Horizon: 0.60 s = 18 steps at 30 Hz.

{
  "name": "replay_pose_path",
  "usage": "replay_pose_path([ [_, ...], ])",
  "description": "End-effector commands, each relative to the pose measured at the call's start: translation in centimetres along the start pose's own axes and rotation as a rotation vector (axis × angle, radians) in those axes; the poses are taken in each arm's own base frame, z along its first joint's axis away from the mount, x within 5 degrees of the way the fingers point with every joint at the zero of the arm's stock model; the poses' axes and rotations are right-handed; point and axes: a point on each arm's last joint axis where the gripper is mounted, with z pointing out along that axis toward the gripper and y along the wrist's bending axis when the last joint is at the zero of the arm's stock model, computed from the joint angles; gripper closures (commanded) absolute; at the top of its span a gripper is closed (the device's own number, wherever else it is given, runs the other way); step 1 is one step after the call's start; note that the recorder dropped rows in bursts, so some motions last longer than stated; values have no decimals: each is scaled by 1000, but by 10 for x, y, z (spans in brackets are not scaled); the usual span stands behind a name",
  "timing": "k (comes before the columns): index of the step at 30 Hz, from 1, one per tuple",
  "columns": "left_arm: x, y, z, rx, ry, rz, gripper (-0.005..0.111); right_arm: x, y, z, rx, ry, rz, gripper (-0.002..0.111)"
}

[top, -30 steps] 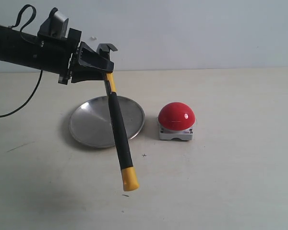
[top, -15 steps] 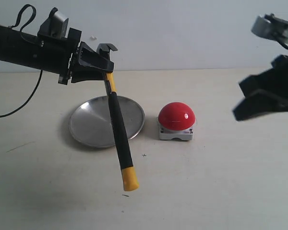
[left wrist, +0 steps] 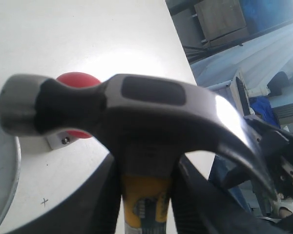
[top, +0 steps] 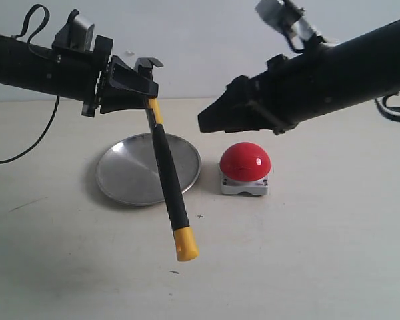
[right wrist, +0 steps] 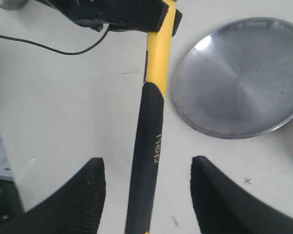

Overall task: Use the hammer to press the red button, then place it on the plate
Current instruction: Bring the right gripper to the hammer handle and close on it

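I need to grab the hammer next with my right gripper by its black grip section (top: 167, 175), so that the hammer's head can press the red button (top: 245, 162).
My left gripper (top: 145, 90) is shut on the hammer (top: 165, 175) just under its dark head. The black-and-yellow handle hangs slanting down in front of the plate (top: 123, 175), clear of the table. In the left wrist view the fingers (left wrist: 100, 197) clamp the yellow neck below the hammer head (left wrist: 136, 109). The red button (top: 245, 162) sits right of the plate, untouched. My right gripper (top: 203, 123) is open above the button, a short way right of the handle. In the right wrist view the hammer handle (right wrist: 149, 126) lies in line between its spread fingers (right wrist: 90, 187).
The silver plate (right wrist: 239, 78) lies flat and holds nothing. A black cable (top: 27, 150) loops down from the left arm at the far left. The button (left wrist: 78, 80) and the plate's rim (left wrist: 2, 185) also show in the left wrist view.
The right arm has come in from the right, over the button and toward the hammer, and its jaws have opened. The hammer's yellow tip has swung up slightly; the left arm holds still.
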Motion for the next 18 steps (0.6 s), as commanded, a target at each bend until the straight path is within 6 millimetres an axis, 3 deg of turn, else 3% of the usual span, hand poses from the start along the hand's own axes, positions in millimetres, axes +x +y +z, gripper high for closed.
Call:
replay_pose_path([
  [1,-5,-15,-3,67,-43,-2,107,0,13,26,226,-9,-144,50],
  [4,-5,-15,-3,67,-43,0,107,6,22,36,325,14,-146,47],
  [8,-5,-15,-3,67,-43,0,107,15,31,57,301,47,-139,47],
  [12,-5,-15,-3,66,-42,0,107,21,34,80,312,23,-136,47],
  [18,-5,-15,-3,66,-42,0,107,25,30,99,324,15,-84,47],
])
